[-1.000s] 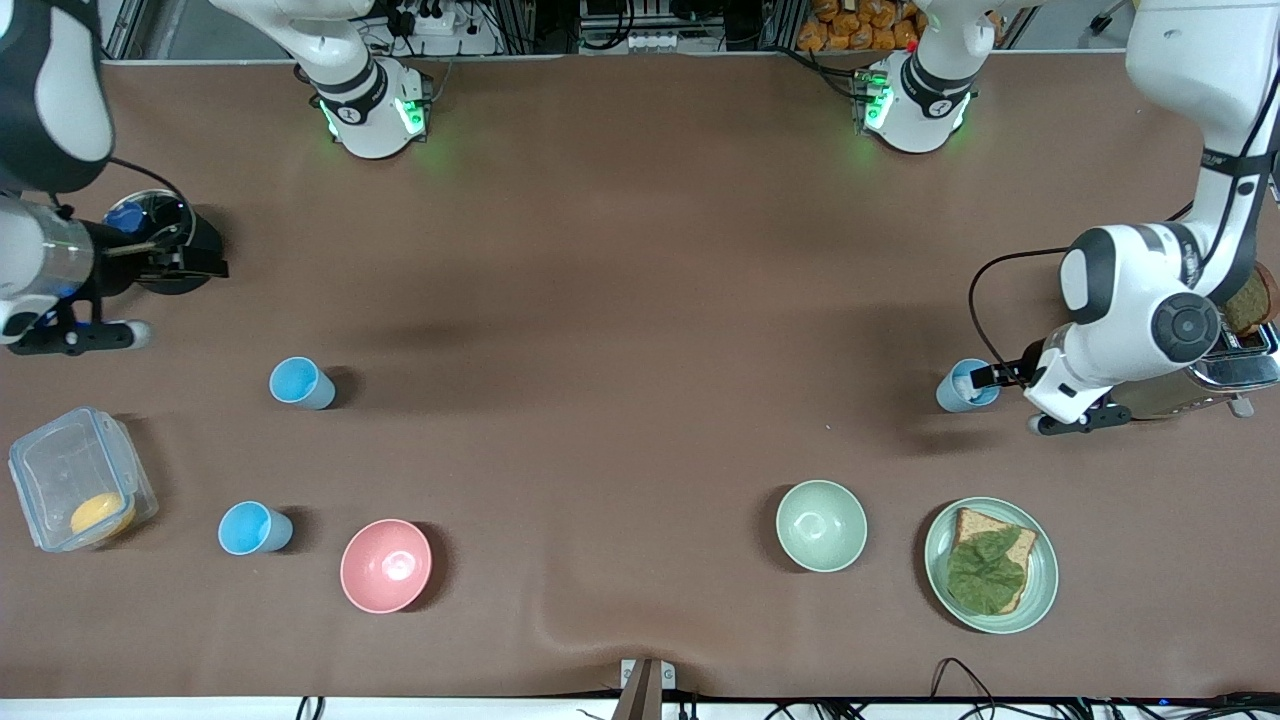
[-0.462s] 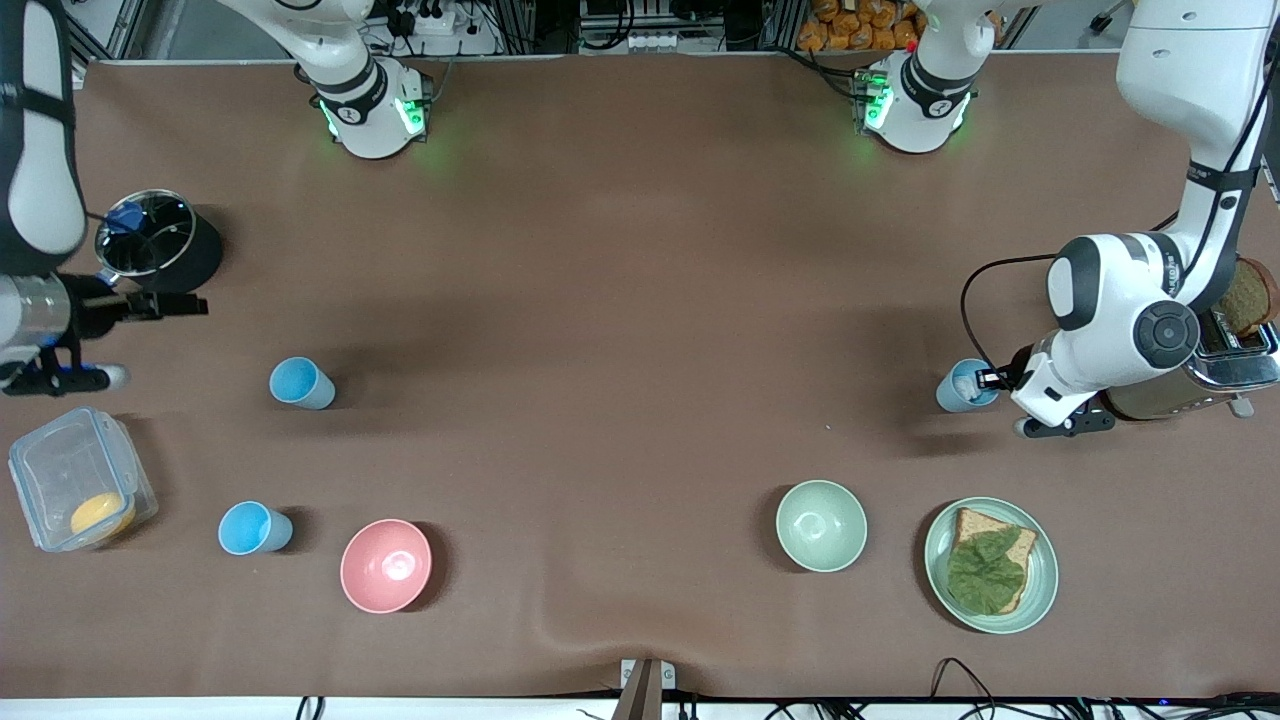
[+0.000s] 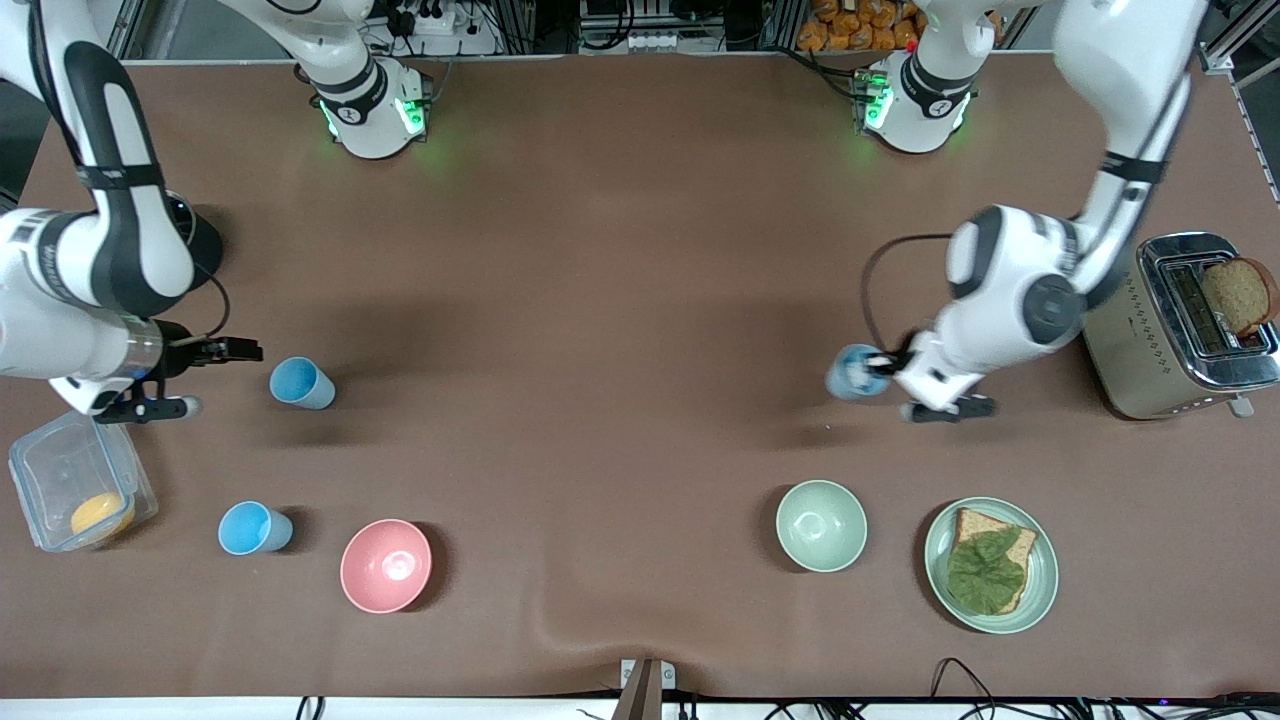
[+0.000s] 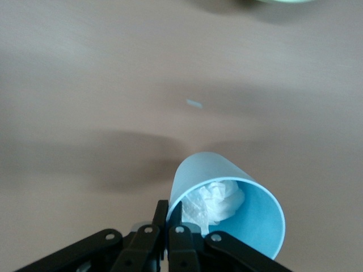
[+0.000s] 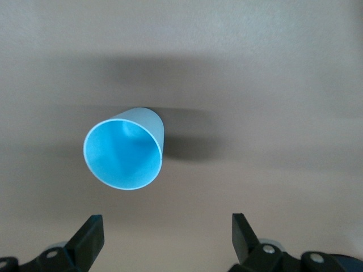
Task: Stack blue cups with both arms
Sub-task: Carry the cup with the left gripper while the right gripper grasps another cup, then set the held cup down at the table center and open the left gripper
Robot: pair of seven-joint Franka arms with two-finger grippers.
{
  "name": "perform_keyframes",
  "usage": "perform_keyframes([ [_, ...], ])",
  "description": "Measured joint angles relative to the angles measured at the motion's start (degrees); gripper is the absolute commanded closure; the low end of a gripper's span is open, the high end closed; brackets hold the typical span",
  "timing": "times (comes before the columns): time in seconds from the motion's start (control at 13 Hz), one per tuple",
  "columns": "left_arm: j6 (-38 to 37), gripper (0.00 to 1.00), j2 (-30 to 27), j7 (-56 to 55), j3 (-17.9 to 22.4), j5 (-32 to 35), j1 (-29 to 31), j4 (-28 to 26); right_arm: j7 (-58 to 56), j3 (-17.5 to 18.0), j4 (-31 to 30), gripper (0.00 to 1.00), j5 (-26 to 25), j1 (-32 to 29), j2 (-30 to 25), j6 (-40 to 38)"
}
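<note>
The upright blue cup should be grabbed next by its open rim (image 3: 289, 379) (image 5: 136, 187) with my right gripper, so it can be stacked into the cup that my left gripper holds.
Three light-blue cups show. My left gripper (image 3: 882, 365) is shut on the rim of one blue cup (image 3: 852, 373) and holds it a little above the table, over the spot between the toaster and the table's middle. In the left wrist view the fingers (image 4: 163, 215) pinch this cup's wall (image 4: 204, 173), and crumpled white paper (image 4: 215, 201) lies inside. My right gripper (image 3: 243, 350) is open and empty beside a second blue cup (image 3: 300, 383), which stands upright ahead of it in the right wrist view (image 5: 125, 148). A third blue cup (image 3: 255, 528) stands nearer the front camera, beside the pink bowl.
A pink bowl (image 3: 386, 565), a green bowl (image 3: 821, 525) and a green plate (image 3: 1040, 590) with bread and lettuce stand near the front edge. A toaster (image 3: 1140, 340) holds a bread slice at the left arm's end. A clear box (image 3: 60, 470) and a black pot (image 3: 200, 240) are at the right arm's end.
My left gripper has carried its blue cup away from the toaster toward the table's middle. My right gripper has swung from beside the black pot to beside the second blue cup.
</note>
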Motion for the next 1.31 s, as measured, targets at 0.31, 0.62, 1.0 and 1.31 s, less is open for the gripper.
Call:
perform_keyframes([
  [0.31, 1.3, 1.0, 2.6, -28.8, -3.4, -0.1, -15.3, 6.0, 0.0, 0.1, -0.7, 0.0, 0.0, 0.3, 0.5, 1.6],
  [0.62, 5.1, 1.0, 12.0, -46.8, -3.0, 4.9, -26.9, 13.1, 0.0, 0.1, -1.0, 0.0, 0.0, 0.3, 3.5, 4.9],
  [1.0, 9.7, 0.5, 19.1, -51.7, -2.8, 9.9, -29.1, 15.6, 0.0, 0.1, -1.0, 0.0, 0.0, 0.2, 7.2, 9.5],
  [1.31, 10.2, 0.0, 19.1, -54.7, -2.0, 11.0, -29.9, 16.3, 0.0, 0.1, -1.1, 0.85, 1.6, 0.2, 9.6, 9.5],
])
